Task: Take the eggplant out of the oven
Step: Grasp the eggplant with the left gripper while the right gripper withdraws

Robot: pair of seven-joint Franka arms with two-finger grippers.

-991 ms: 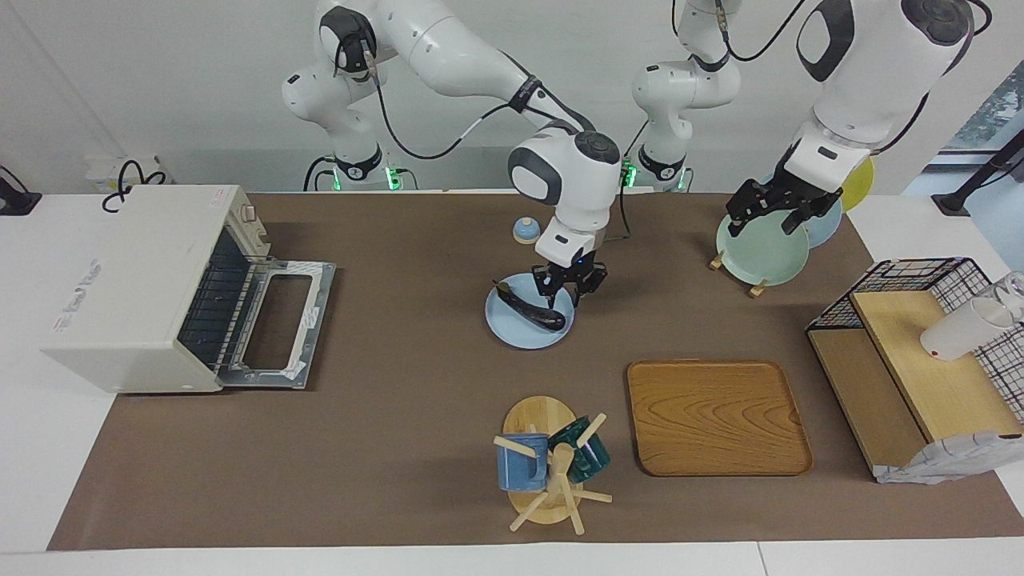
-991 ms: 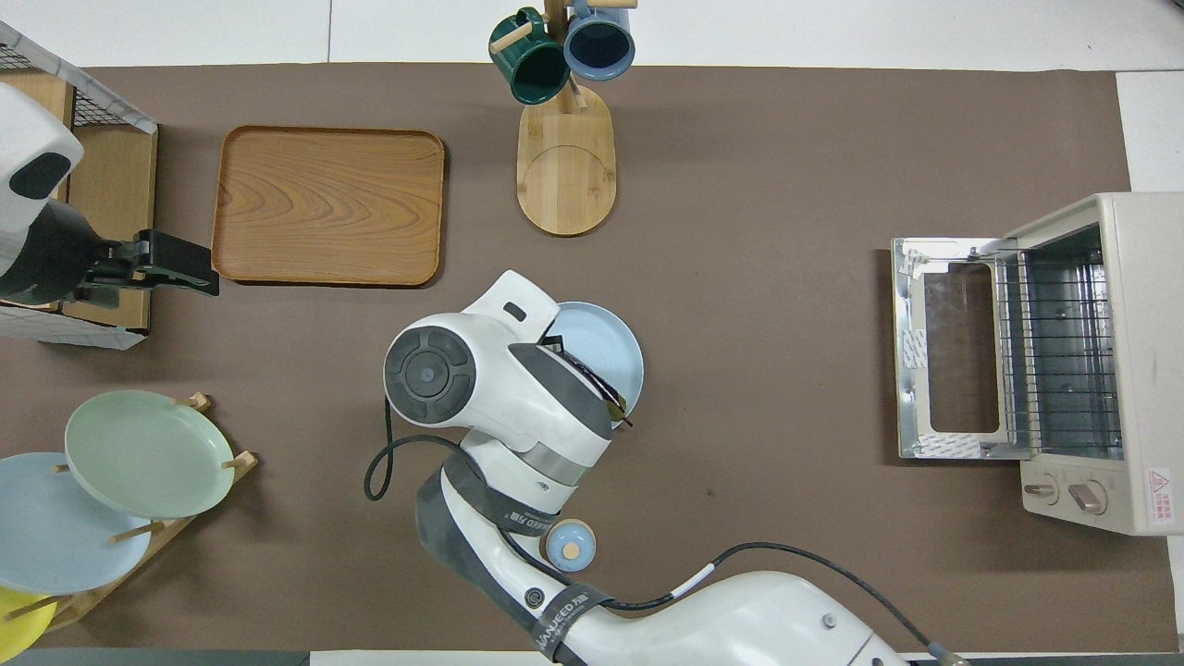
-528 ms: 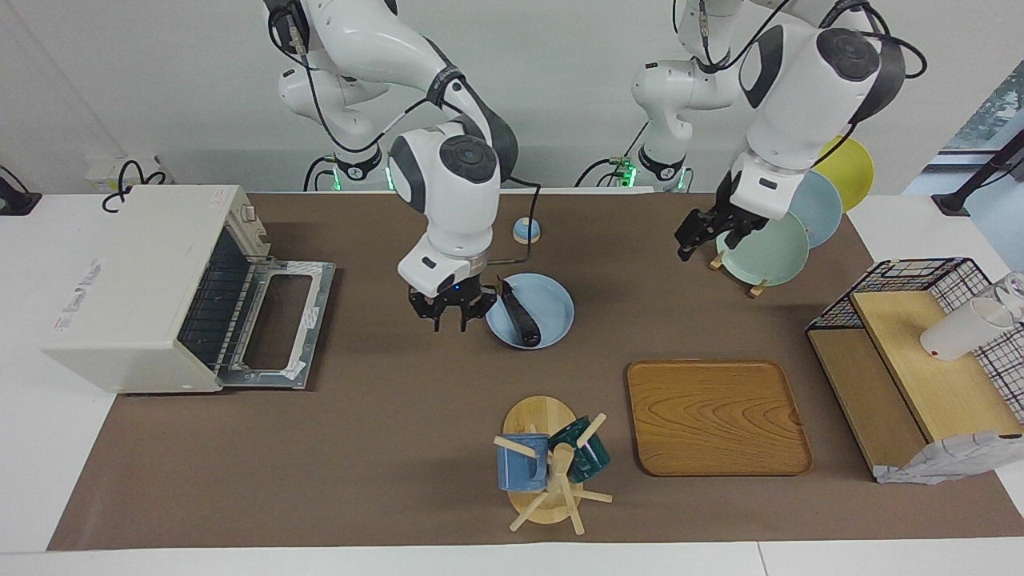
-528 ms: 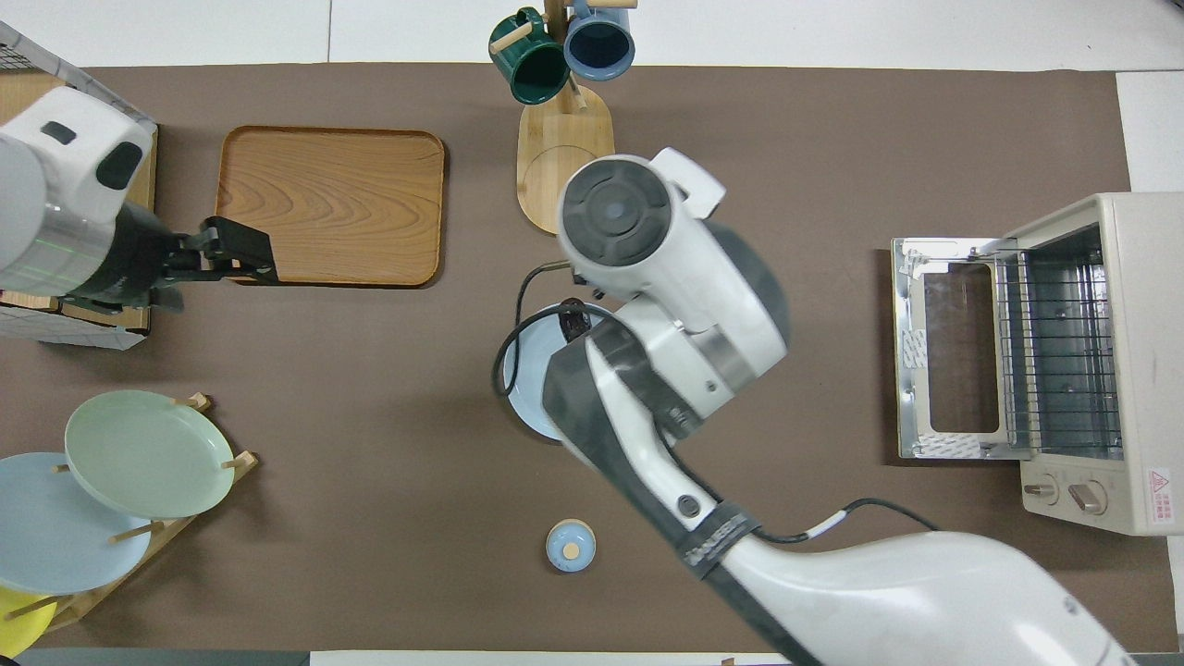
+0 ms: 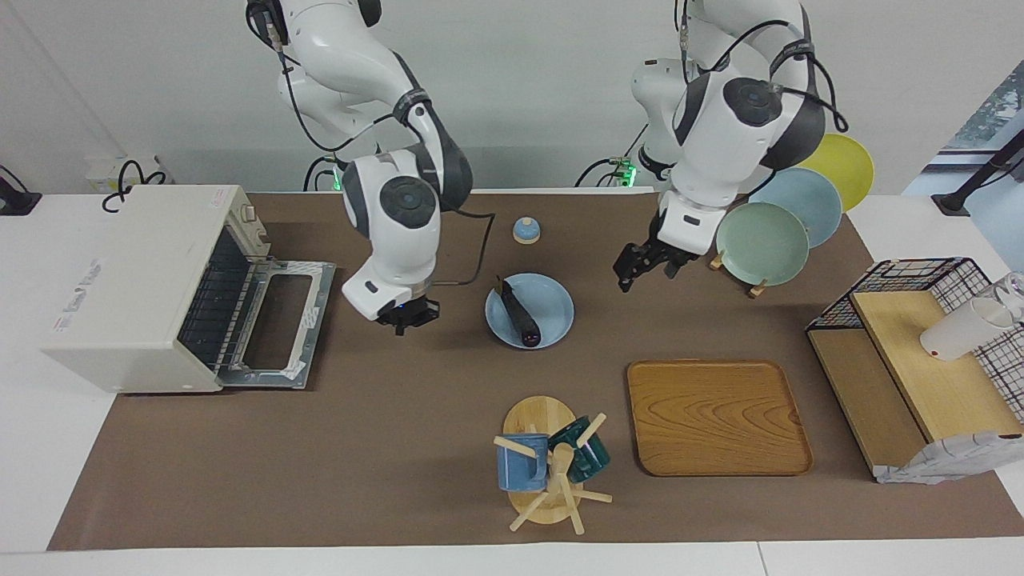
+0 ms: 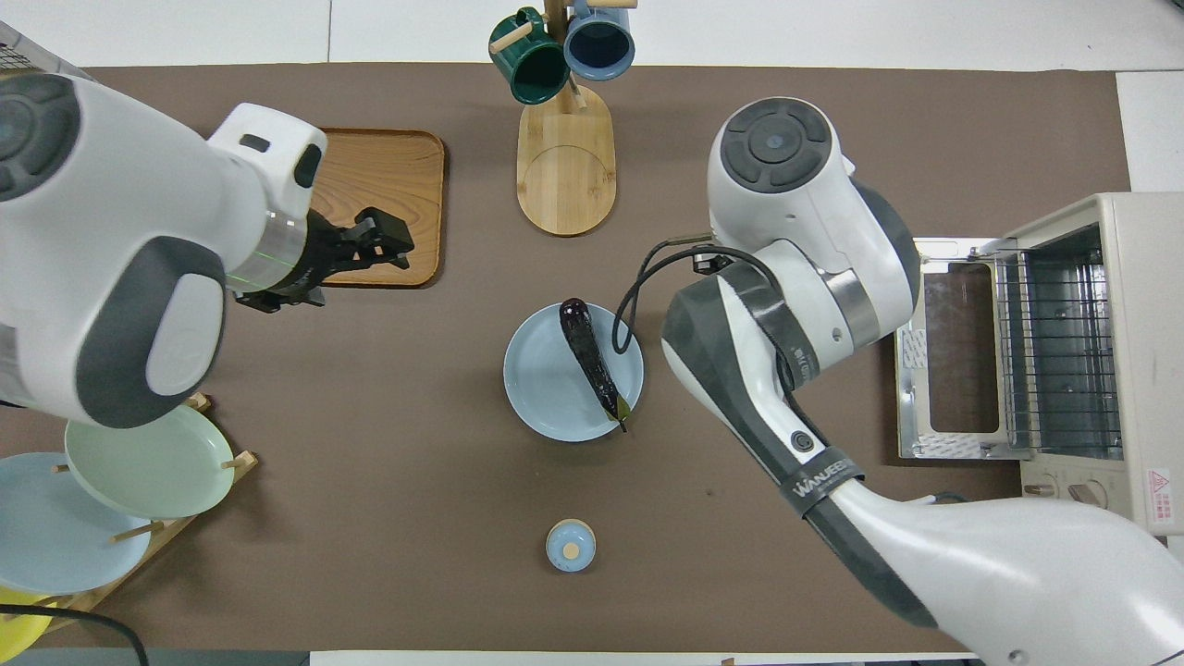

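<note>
The eggplant should go from the plate to the wooden tray (image 6: 383,178), so the left gripper should next pick it up by its rounded end (image 6: 574,315).
The dark purple eggplant (image 5: 520,317) lies on a light blue plate (image 5: 554,308) at the middle of the table; it also shows in the overhead view (image 6: 589,356) on the plate (image 6: 546,388). The off-white oven (image 5: 132,280) stands at the right arm's end with its door (image 5: 280,320) dropped open and its rack bare (image 6: 1059,351). My right gripper (image 5: 407,314) hangs low over the mat between the plate and the oven door, holding nothing. My left gripper (image 5: 638,270) is open and empty, over the mat between the plate and the plate rack; in the overhead view (image 6: 384,245) it covers the wooden tray's edge.
A wooden tray (image 5: 718,416) and a mug tree (image 5: 552,468) with two mugs lie farther from the robots. A rack of plates (image 5: 768,240) and a small blue lid (image 5: 526,230) stand nearer to them. A wire basket and shelf (image 5: 920,352) are at the left arm's end.
My right gripper let go of the eggplant on the plate and moved off toward the oven. My left gripper swung from the plate rack toward the table's middle.
</note>
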